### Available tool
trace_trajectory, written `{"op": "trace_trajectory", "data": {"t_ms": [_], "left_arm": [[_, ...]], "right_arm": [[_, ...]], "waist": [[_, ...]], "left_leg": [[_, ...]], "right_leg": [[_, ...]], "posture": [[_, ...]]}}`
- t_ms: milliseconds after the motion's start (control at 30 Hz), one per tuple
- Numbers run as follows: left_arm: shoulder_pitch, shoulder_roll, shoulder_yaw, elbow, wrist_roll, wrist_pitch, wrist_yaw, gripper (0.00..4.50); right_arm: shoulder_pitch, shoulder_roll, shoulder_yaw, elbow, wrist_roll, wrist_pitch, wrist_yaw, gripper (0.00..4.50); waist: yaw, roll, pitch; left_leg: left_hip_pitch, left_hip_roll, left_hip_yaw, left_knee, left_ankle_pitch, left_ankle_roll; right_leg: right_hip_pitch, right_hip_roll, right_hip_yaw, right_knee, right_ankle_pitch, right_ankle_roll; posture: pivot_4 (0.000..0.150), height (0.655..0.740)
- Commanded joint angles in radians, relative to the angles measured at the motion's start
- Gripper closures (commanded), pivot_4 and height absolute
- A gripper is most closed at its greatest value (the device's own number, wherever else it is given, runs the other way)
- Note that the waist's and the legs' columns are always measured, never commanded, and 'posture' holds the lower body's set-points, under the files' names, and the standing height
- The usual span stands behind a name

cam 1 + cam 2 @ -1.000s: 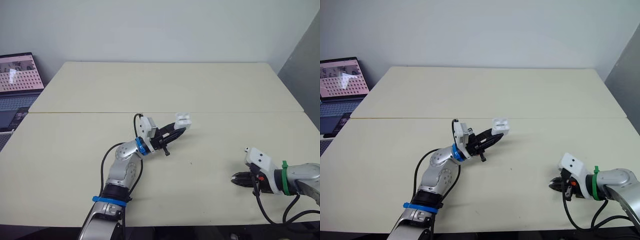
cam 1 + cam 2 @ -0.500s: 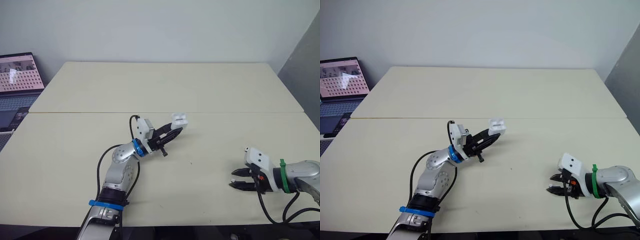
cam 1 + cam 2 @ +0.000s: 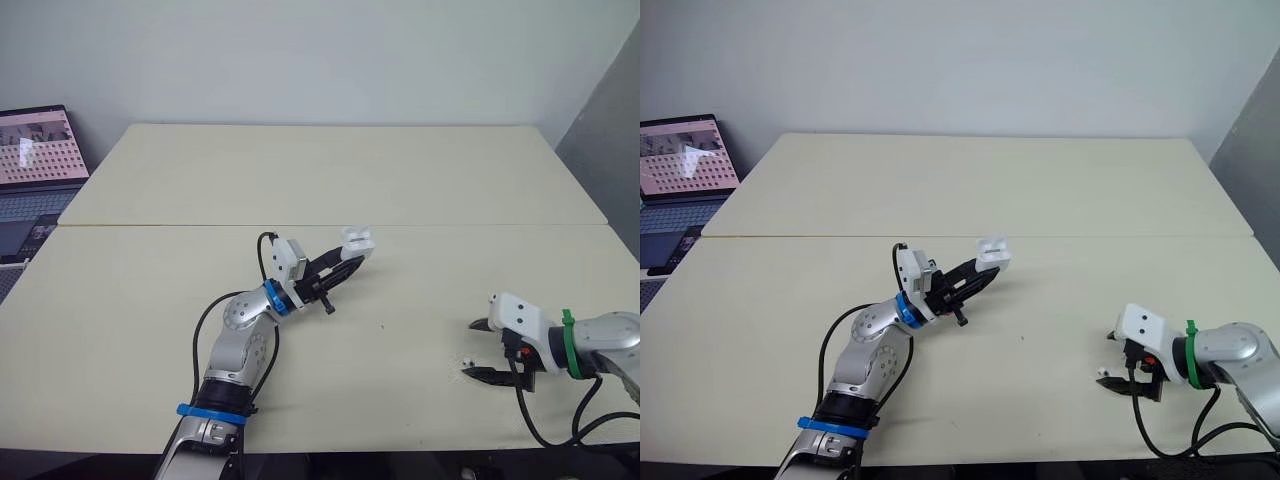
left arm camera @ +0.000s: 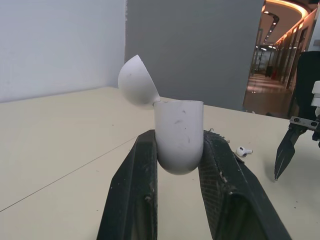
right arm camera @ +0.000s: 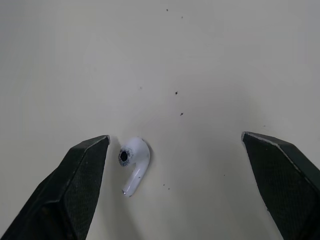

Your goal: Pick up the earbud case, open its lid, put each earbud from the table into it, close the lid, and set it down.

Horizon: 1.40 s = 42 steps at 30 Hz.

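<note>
The white earbud's stem (image 5: 134,182) needs to stay free to slide into the case, so my right gripper will next grab the earbud by its rounded head (image 5: 134,150).
A white earbud case (image 4: 178,135) is held upright above the table with its lid (image 4: 137,72) swung open. My left gripper (image 3: 350,258) is shut on the case's lower body near the table's middle. One white earbud (image 5: 134,162) lies on the table at the front right, also seen as a small earbud (image 3: 466,361) in the head view. My right gripper (image 3: 478,350) stands wide open over it. The earbud lies close to one of its fingers (image 5: 80,175) and far from the other, touching neither.
An open laptop (image 3: 35,160) sits off the table's far left. A seam (image 3: 480,225) runs across the table (image 3: 330,170) where two tops meet. A grey panel (image 3: 605,120) stands beyond the right edge.
My right gripper has gone from shut to wide open, and the earbud now shows on the table between its fingers. The left gripper, with the case, has shifted slightly left.
</note>
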State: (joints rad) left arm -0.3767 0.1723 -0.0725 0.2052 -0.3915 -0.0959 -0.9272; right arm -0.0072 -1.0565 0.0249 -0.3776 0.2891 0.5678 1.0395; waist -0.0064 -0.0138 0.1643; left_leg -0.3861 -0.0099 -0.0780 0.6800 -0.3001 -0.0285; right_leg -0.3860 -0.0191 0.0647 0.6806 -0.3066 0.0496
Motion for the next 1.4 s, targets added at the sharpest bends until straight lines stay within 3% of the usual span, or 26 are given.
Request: {"op": "trace_trajectory", "data": {"t_ms": [33,967,1200,1400], "left_arm": [[-0.011,-0.003,0.003,-0.031,-0.002,-0.011,0.001,3.73],[-0.026,-0.024,-0.004,-0.026,0.0,-0.01,-0.001,3.73],[-0.027,-0.022,-0.002,-0.025,0.001,-0.013,-0.002,3.73],[-0.015,-0.017,0.0,-0.033,0.002,-0.013,-0.001,3.73]], "right_arm": [[-0.015,-0.002,-0.021,-0.004,-0.007,-0.017,-0.002,0.05],[-0.026,-0.062,-0.094,0.07,-0.077,-0.135,0.021,0.05],[0.006,-0.035,-0.165,-0.157,0.062,0.28,-0.084,0.05],[0.001,0.152,-0.265,-0.379,0.098,0.634,-0.345,0.05]], "waist": [[0.0,0.0,0.0],[0.0,0.0,0.0],[0.001,0.0,0.0],[0.003,0.0,0.0]], "left_leg": [[0.0,0.0,0.0,0.0,0.0,0.0],[0.0,0.0,0.001,0.0,0.0,0.0],[0.0,0.0,0.0,0.0,0.0,0.0],[0.0,0.0,0.0,0.0,0.0,0.0]], "right_leg": [[0.0,0.0,0.0,0.0,0.0,0.0],[0.0,0.0,0.0,0.0,0.0,0.0],[0.0,0.0,0.0,0.0,0.0,0.0],[0.0,0.0,0.001,0.0,0.0,0.0]], "posture": [[0.15,0.74],[0.15,0.74],[0.15,0.74],[0.15,0.74]]}}
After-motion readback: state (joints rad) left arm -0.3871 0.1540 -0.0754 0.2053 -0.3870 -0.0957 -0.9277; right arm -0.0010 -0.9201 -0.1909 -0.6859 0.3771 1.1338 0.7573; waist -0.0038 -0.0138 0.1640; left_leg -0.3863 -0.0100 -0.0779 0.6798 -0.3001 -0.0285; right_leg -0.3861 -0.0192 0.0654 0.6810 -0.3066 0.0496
